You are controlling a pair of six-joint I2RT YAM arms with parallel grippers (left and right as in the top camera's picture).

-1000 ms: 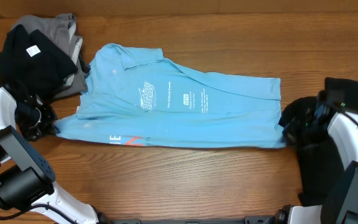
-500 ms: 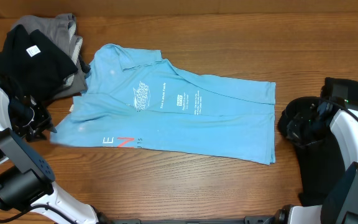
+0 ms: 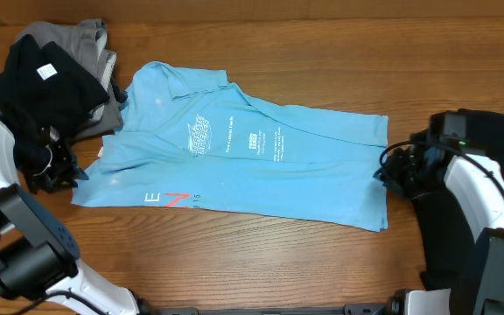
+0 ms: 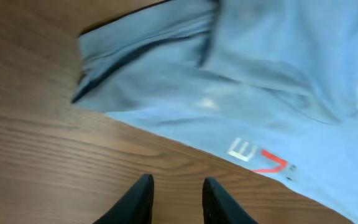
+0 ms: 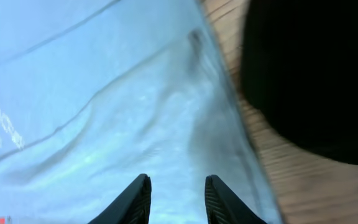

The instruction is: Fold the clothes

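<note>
The left gripper grabs the light blue T-shirt by the sleeve end on its far side (image 3: 203, 80) next, to fold that side over the T-shirt's body (image 3: 243, 164).
A light blue T-shirt (image 3: 261, 166) with white and pink-red lettering lies flat across the middle of the table, its collar end to the left. My left gripper (image 3: 68, 173) hovers just off the shirt's left edge. In the left wrist view that gripper (image 4: 176, 186) is open over bare wood, with the shirt (image 4: 260, 81) ahead of it. My right gripper (image 3: 383, 172) is at the shirt's right edge. In the right wrist view it (image 5: 176, 186) stands open just above the blue cloth (image 5: 104, 112), holding nothing.
A pile of black (image 3: 42, 79) and grey (image 3: 90, 44) shirts sits at the back left, close to my left arm. Another black cloth (image 3: 497, 131) lies at the right, under my right arm, and shows in the right wrist view (image 5: 309, 74).
Both grippers have let go of the shirt's ends and opened. The shirt's front edge has dropped flat and its red lettering now shows. My right gripper has moved left over the shirt's edge.
</note>
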